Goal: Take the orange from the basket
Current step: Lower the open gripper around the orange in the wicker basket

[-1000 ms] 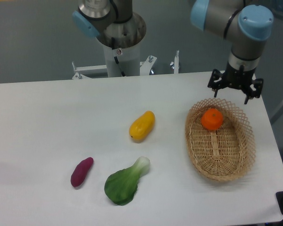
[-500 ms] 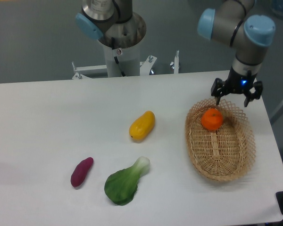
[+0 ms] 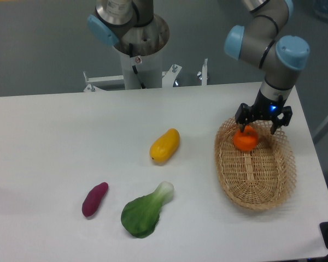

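My gripper picks up the orange (image 3: 245, 140) by its round sides from the wicker basket (image 3: 273, 185) next.
The orange (image 3: 245, 140) is a small round bright-orange fruit lying in the far end of the oval tan wicker basket (image 3: 273, 185) at the right of the table. My gripper (image 3: 258, 126) hangs from the arm directly above the far part of the basket, its fingers open and spread over the top of the orange. The left finger reaches down at the orange's upper edge and hides part of it. Whether the fingers touch the fruit I cannot tell.
A yellow-orange mango-like fruit (image 3: 164, 145) lies mid-table. A green leafy vegetable (image 3: 145, 212) and a purple sweet potato (image 3: 94, 198) lie nearer the front. The robot's base column (image 3: 136, 49) stands at the table's back edge.
The gripper has moved left and down from behind the basket's far rim until it is over the orange. The orange and basket have not moved.
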You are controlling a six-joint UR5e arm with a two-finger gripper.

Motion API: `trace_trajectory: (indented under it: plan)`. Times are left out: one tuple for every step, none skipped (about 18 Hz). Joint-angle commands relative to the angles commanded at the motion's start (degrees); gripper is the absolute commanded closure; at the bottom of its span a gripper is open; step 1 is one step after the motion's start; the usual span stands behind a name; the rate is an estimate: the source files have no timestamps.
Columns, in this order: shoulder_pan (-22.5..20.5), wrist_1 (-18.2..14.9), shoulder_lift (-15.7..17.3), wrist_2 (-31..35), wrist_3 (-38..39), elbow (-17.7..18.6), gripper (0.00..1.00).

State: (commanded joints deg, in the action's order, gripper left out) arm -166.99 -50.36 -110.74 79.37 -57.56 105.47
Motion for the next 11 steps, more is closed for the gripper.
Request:
trace_trajectory:
  plan:
    - [0.1,0.0,-0.1,0.0,-0.3,-0.1,0.00]
    - [0.0,0.0,-0.1,0.1,-0.4,0.0,0.00]
    - [0.2,0.0,-0.1,0.1,-0.4,0.2,0.00]
    - [0.6,0.0,-0.2,0.1,-0.3,0.2,0.00]
    - [0.9,0.0,-0.4,0.2,-0.3,0.2,0.00]
    - [0.9,0.0,-0.4,0.2,-0.3,0.3,0.00]
    - [0.9,0.1,-0.5,0.2,-0.2,0.5,0.00]
    - [1.1,0.3,-0.6,0.3,-0.1,0.5,0.00]
    - [1.3,0.3,-0.8,0.3,0.0,0.5,0.00]
    - [1.5,0.4,-1.1,0.4,-0.2,0.5,0.00]
    - [1.5,0.8,-1.2,0.4,-0.3,0.5,0.00]
